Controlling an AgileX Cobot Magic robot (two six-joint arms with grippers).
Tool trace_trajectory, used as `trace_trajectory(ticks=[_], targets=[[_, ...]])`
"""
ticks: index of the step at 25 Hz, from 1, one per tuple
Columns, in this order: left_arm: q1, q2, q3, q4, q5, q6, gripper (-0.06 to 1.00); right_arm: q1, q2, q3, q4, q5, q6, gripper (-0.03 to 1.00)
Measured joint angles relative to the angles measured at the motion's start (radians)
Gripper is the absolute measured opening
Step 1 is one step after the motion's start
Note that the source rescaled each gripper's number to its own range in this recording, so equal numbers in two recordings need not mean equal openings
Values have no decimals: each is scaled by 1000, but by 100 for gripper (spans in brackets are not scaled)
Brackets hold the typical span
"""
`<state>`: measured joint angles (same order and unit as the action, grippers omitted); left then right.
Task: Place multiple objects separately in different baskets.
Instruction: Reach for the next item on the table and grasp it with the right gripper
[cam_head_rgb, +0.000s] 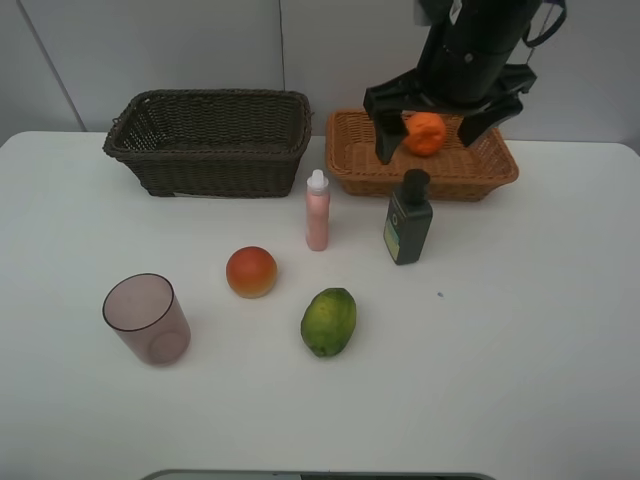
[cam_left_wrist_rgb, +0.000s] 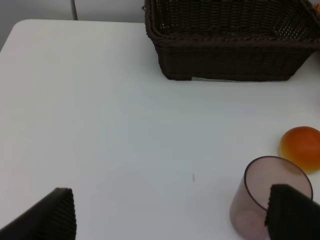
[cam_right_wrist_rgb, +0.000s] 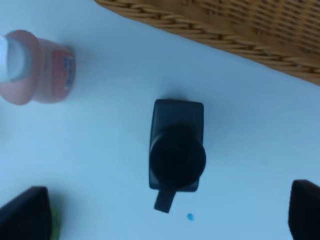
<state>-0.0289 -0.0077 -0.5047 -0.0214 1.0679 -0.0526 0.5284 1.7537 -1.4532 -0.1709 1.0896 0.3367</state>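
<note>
I will next grip the dark green bottle with my right gripper by its body below the black cap (cam_head_rgb: 408, 222), and then the bottle can go in the dark brown basket (cam_head_rgb: 212, 135).
An orange (cam_head_rgb: 426, 133) lies in the light wicker basket (cam_head_rgb: 350, 168) at the back right. My right gripper (cam_head_rgb: 430, 128) hangs open high above the dark green black-capped bottle (cam_head_rgb: 408, 225), and the right wrist view looks straight down on that bottle (cam_right_wrist_rgb: 176, 150) with the gripper (cam_right_wrist_rgb: 165, 212) holding nothing. The pink white-capped bottle (cam_head_rgb: 317, 212) stands just left of it. A red-orange fruit (cam_head_rgb: 251, 271), a green fruit (cam_head_rgb: 329, 321) and a translucent cup (cam_head_rgb: 147, 318) rest nearer the front. My left gripper (cam_left_wrist_rgb: 172, 215) is open, high over bare table beside the cup (cam_left_wrist_rgb: 265, 195).
The dark brown basket (cam_head_rgb: 210, 160) stands at the back left with nothing showing inside it. The white table's far edge runs behind both baskets. The pink bottle (cam_right_wrist_rgb: 37, 70) and the light basket's wall (cam_right_wrist_rgb: 240, 30) flank the dark bottle.
</note>
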Motion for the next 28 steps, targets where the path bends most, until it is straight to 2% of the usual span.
trace_trajectory(ticks=[15, 28], targets=[[0, 0, 0, 0, 0, 0, 98, -47, 121, 0, -5, -57, 14, 100], [0, 0, 0, 0, 0, 0, 98, -48, 248, 0, 17, -104, 14, 100]])
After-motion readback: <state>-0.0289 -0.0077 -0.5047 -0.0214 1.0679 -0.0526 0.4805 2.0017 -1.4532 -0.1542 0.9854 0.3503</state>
